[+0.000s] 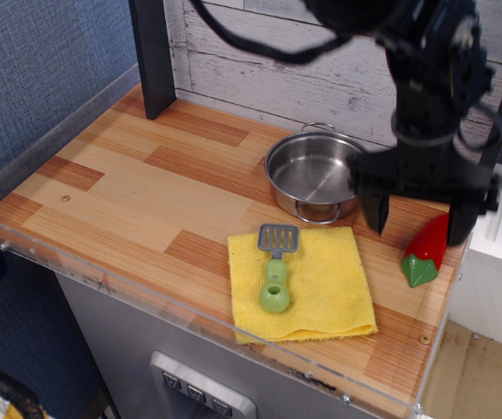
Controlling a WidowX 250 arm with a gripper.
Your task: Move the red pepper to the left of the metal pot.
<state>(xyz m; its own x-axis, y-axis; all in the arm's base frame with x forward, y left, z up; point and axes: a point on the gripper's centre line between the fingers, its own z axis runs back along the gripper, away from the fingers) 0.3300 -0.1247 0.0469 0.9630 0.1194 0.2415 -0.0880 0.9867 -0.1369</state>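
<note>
My gripper takes hold of the pepper by its red body point(429, 237) next, to set the pepper down beside the metal pot point(314, 175).
The red pepper point(427, 251) lies on the wooden table at the right edge, green stem cap toward the front. The metal pot point(314, 175) stands empty at the back middle, left of the pepper. My gripper point(418, 222) is open, fingers pointing down. Its left finger point(375, 212) hangs between the pot and the pepper. Its right finger point(458, 223) covers the pepper's far tip. The jaws stand wide apart, above and around the pepper's upper half.
A yellow cloth point(301, 281) lies at the front with a green-handled toy spatula point(276, 267) on it. A dark post point(152, 54) stands at the back left. A clear plastic rim point(146, 292) runs along the table's front. A white box point(501, 236) sits right of the table.
</note>
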